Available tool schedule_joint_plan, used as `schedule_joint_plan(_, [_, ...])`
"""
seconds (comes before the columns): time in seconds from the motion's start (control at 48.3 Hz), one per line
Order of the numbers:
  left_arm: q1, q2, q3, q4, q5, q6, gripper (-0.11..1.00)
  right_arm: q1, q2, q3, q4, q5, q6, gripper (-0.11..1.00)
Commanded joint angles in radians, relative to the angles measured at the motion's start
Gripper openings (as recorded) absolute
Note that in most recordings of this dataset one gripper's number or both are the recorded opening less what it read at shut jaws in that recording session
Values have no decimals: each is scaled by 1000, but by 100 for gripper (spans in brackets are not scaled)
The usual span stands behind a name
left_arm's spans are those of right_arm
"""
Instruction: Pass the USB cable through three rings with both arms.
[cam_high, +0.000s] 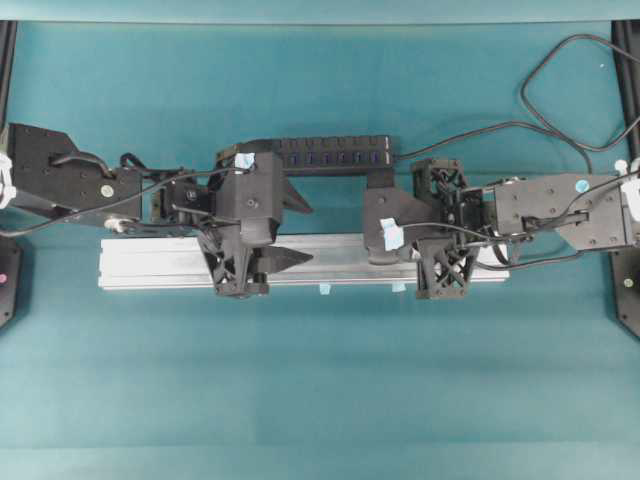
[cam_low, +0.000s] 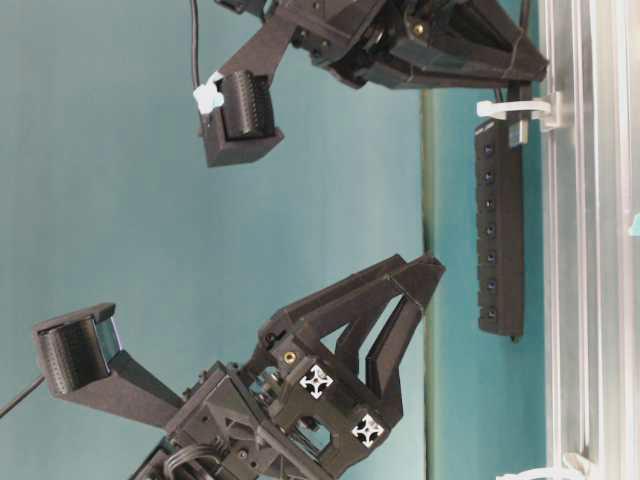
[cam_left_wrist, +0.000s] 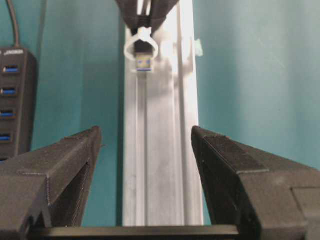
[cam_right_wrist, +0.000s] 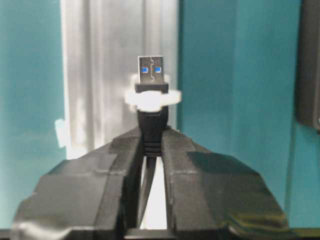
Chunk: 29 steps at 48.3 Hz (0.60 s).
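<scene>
I will grip the USB cable by its black plug body (cam_left_wrist: 144, 54) with my left gripper next, so that it can thread the cable onward through the rings.
My right gripper (cam_right_wrist: 152, 132) is shut on the black plug of the USB cable (cam_right_wrist: 151, 117). The plug's silver tip (cam_right_wrist: 151, 70) pokes through a whitish ring (cam_right_wrist: 150, 98) that stands on the aluminium rail (cam_right_wrist: 100, 60). In the left wrist view the same tip (cam_left_wrist: 143, 62) faces me inside that ring (cam_left_wrist: 141, 47), far ahead of the jaws. My left gripper (cam_left_wrist: 145, 132) hangs open over the rail (cam_left_wrist: 160, 165) with nothing between its fingers (cam_left_wrist: 75, 165). From overhead the left gripper (cam_high: 311, 233) and the right gripper (cam_high: 370, 240) face each other along the rail. A second ring (cam_low: 545, 473) shows at table level.
A black multi-port hub (cam_high: 330, 155) lies just behind the rail (cam_high: 160, 262), its cable looping off to the back right (cam_high: 560, 60). Small pale-blue tape tabs (cam_high: 323, 289) sit on the rail's front edge. Teal table surface extends in front of the rail (cam_high: 320, 380).
</scene>
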<state>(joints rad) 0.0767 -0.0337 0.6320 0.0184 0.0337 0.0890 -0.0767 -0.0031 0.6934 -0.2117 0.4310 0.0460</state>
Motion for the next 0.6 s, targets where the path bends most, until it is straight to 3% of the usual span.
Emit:
schedule_joint_plan(0.0, [-2, -11, -12, 3, -8, 0, 75, -3, -2, -25, -3, -8, -11, -6])
schedule_joint_plan(0.311, [-2, 9, -14, 3, -18, -2, 75, 3, 2, -28, 20, -41, -9, -6])
schedule_joint_plan(0.58, [0, 115, -35, 3, -167, -2, 73, 3, -3, -21, 23, -40, -9, -6])
